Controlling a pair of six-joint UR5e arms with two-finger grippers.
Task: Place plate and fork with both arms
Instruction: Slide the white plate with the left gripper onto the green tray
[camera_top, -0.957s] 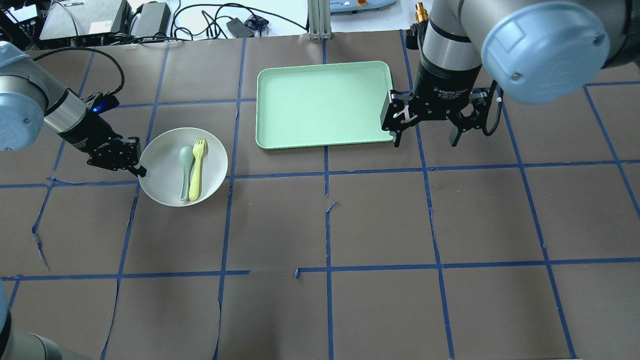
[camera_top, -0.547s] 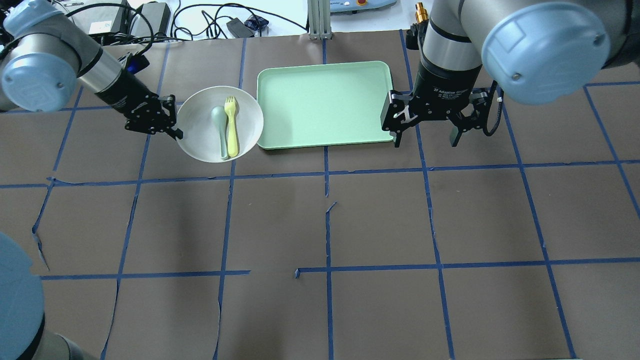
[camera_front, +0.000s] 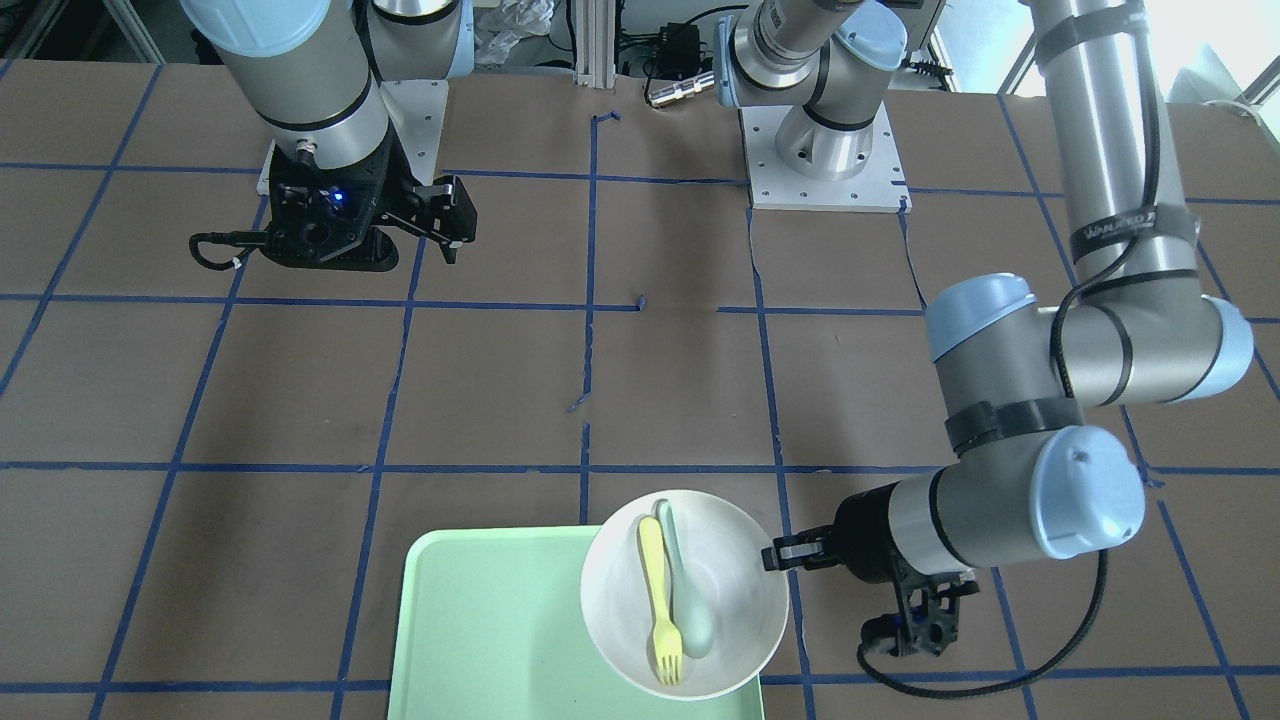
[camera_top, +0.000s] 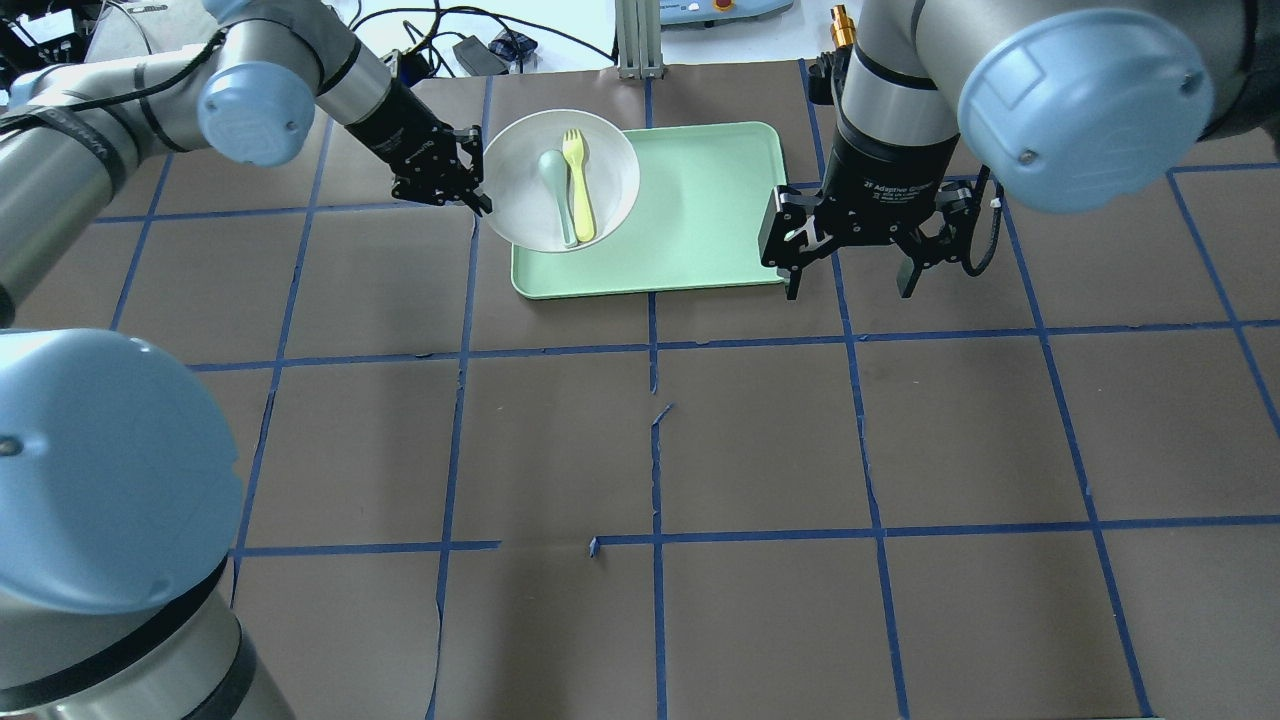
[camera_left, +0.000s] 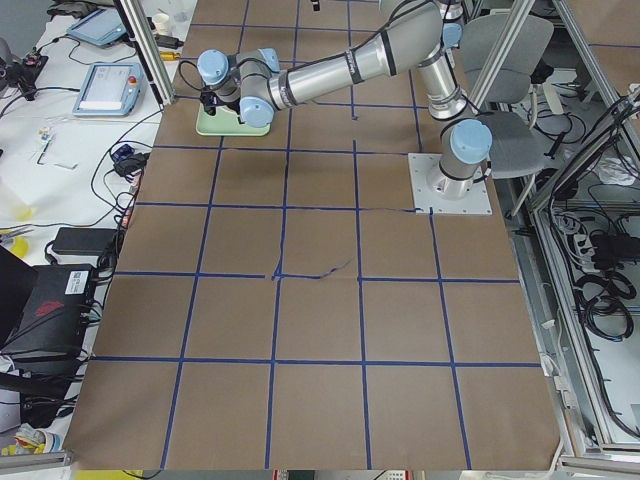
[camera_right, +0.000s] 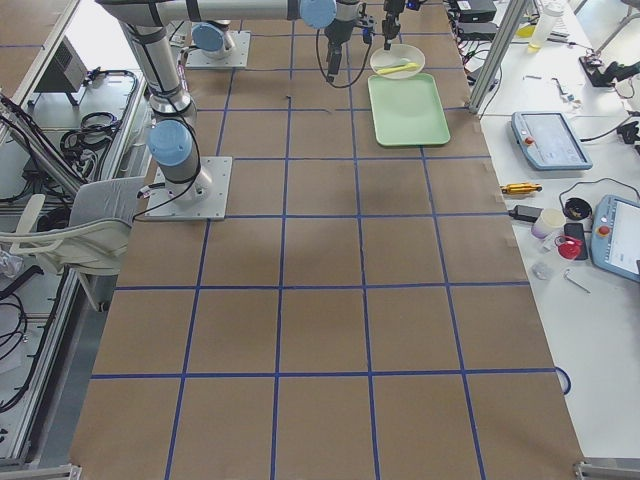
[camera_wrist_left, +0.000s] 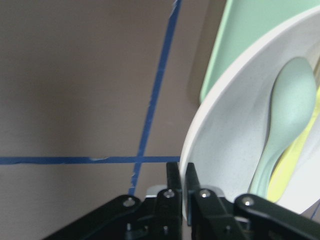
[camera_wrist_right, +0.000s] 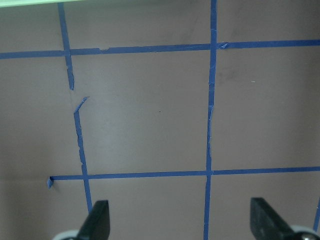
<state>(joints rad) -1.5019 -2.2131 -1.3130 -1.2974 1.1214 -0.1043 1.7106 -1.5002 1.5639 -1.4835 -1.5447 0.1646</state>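
I should move the plate inward and lower it before my left gripper lets go, because the off-white plate's rim (camera_front: 785, 614) sticks out past the tray's edge (camera_front: 761, 704).
The off-white plate (camera_top: 528, 200) hangs over the left end of the light-green tray (camera_top: 700, 220). In it lie the pale-yellow fork (camera_top: 578, 190) and a grey-green spoon (camera_top: 556, 190). My left gripper (camera_top: 478, 198) is shut on the plate's left rim; the left wrist view shows its fingers (camera_wrist_left: 175, 195) pinching the rim (camera_wrist_left: 200, 145). The front view shows the plate (camera_front: 740, 590), the fork (camera_front: 658, 600) and the left gripper (camera_front: 775, 555). My right gripper (camera_top: 850, 285) is open and empty, just right of the tray's near right corner; it also shows in the right wrist view (camera_wrist_right: 180, 225).
The table (camera_top: 650, 450) is brown paper with a blue tape grid. Cables and power boxes (camera_top: 300, 35) lie beyond its far edge. The right arm's bulky elbow (camera_top: 1085, 95) hangs over the far right. The left arm's elbow (camera_top: 100, 470) fills the near left.
My left arm has carried the plate with fork and spoon from the table's left, up and to the right, over the tray's left end. The right gripper has stayed in place.
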